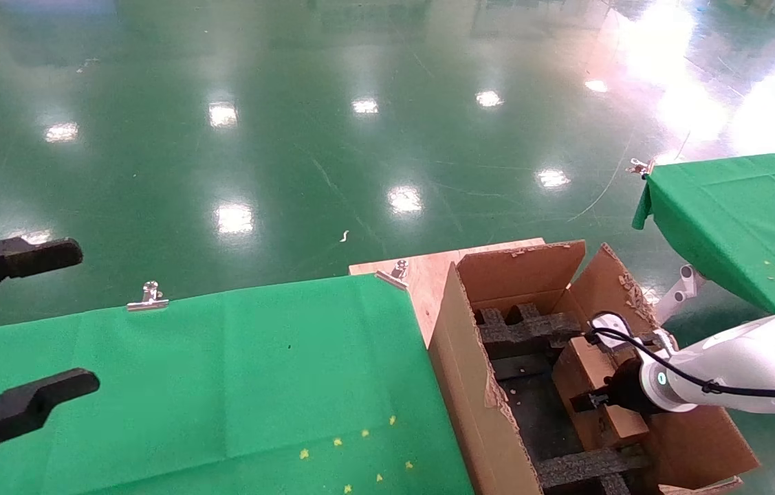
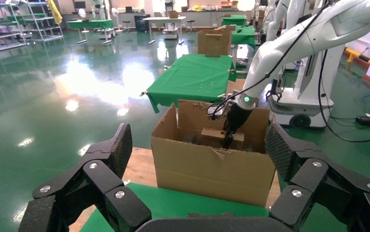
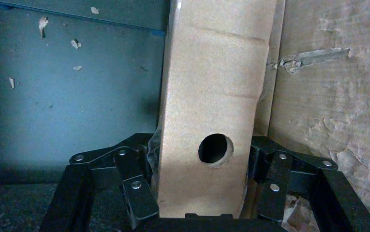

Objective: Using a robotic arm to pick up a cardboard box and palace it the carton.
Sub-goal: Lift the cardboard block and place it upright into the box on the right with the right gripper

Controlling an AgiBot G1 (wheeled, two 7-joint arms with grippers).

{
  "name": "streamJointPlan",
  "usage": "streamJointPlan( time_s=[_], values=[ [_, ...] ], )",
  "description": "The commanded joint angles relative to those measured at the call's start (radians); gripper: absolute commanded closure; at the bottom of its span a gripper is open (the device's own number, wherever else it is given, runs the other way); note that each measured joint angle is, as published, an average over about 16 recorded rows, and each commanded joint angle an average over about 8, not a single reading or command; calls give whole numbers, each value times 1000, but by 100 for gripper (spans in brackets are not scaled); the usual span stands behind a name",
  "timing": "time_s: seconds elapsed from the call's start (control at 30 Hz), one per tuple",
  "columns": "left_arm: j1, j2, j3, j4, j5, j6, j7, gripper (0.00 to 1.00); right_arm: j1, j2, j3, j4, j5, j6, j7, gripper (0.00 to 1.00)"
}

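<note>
The small cardboard box (image 1: 586, 375) has its lower edge down at the dark bottom of the carton and would rest in the carton (image 1: 470, 385), so my right gripper needs to release it.
The white robotic arm (image 1: 738, 364) reaches in from the right, down into the large brown carton (image 1: 470, 385). My right gripper (image 1: 600, 399) is shut on the small cardboard box (image 1: 586, 375) and holds it on edge inside the carton, near the carton's right wall. In the right wrist view the box (image 3: 212, 96) fills the gap between the fingers (image 3: 139, 193), its round hole (image 3: 215, 149) facing the camera. The left wrist view shows the carton (image 2: 212, 169) with the box (image 2: 214, 135) and the arm (image 2: 289, 43) in it. My left gripper (image 1: 84, 317) is open and empty at the far left.
Black foam inserts (image 1: 525, 326) line the carton floor. The carton sits on a wooden board (image 1: 421, 275) beside the green-clothed table (image 1: 222, 385), which has metal clips (image 1: 148, 299) along its far edge. A second green table (image 1: 745, 220) stands at the right.
</note>
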Motion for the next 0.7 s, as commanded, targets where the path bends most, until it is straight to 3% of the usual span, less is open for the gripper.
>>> streamJointPlan(
  time_s=[0.03, 0.7],
  values=[
    [0, 0, 0, 0, 0, 0, 0, 0, 0, 0, 0, 1, 0, 1, 1, 0],
    [0, 0, 0, 0, 0, 0, 0, 0, 38, 35, 10, 47, -16, -16, 14, 0]
  ],
)
